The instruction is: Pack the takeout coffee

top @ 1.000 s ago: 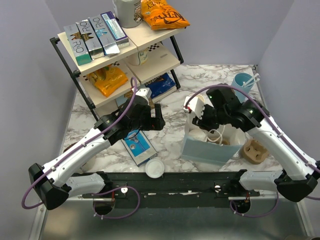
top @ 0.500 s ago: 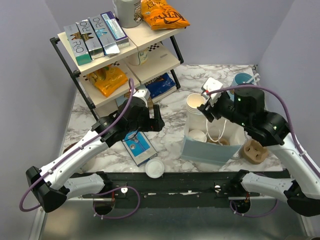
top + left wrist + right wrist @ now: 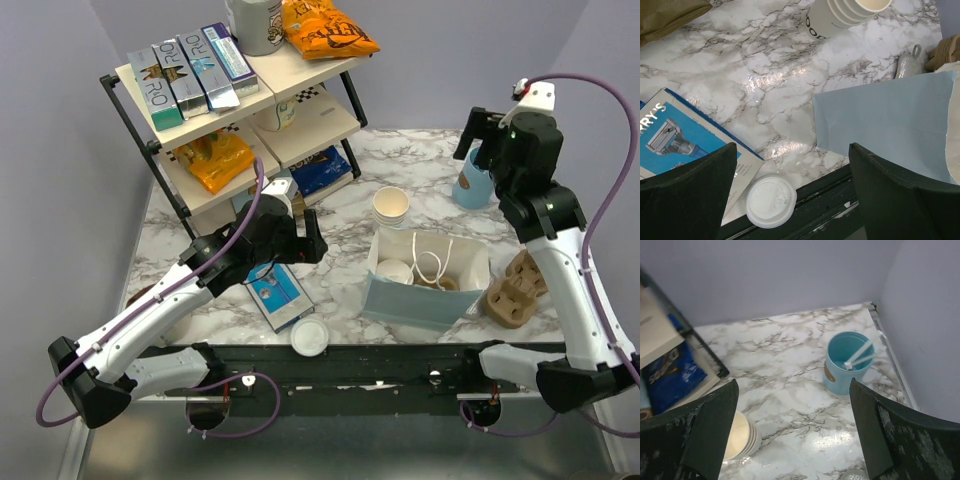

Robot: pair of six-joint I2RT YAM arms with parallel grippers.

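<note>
A white stirrer has to be packed into the bag (image 3: 420, 296), so the robot's right gripper will next pick it up by its end sticking out of the blue cup.
The takeout coffee (image 3: 393, 270), a cream cup with a white lid, stands upright inside the light blue paper bag (image 3: 420, 296), beside the bag's white cord handles. My right gripper (image 3: 476, 138) is raised high at the back right, far from the bag, open and empty; its wrist view looks down on marble between the open fingers (image 3: 696, 439). My left gripper (image 3: 306, 243) hovers open and empty left of the bag. In the left wrist view the bag's wall (image 3: 885, 125) fills the right side, and the coffee is hidden.
A stack of lidless cups (image 3: 391, 207) stands behind the bag. A loose white lid (image 3: 310, 337) lies at the front edge beside a razor box (image 3: 278, 292). A blue cup with stirrers (image 3: 476, 182) stands back right, a brown cup carrier (image 3: 515, 290) right of the bag, a shelf rack (image 3: 250, 100) back left.
My right arm rose from over the bag and swung to the back right, its jaws spreading wide. The coffee stays in the bag. The left arm barely moved.
</note>
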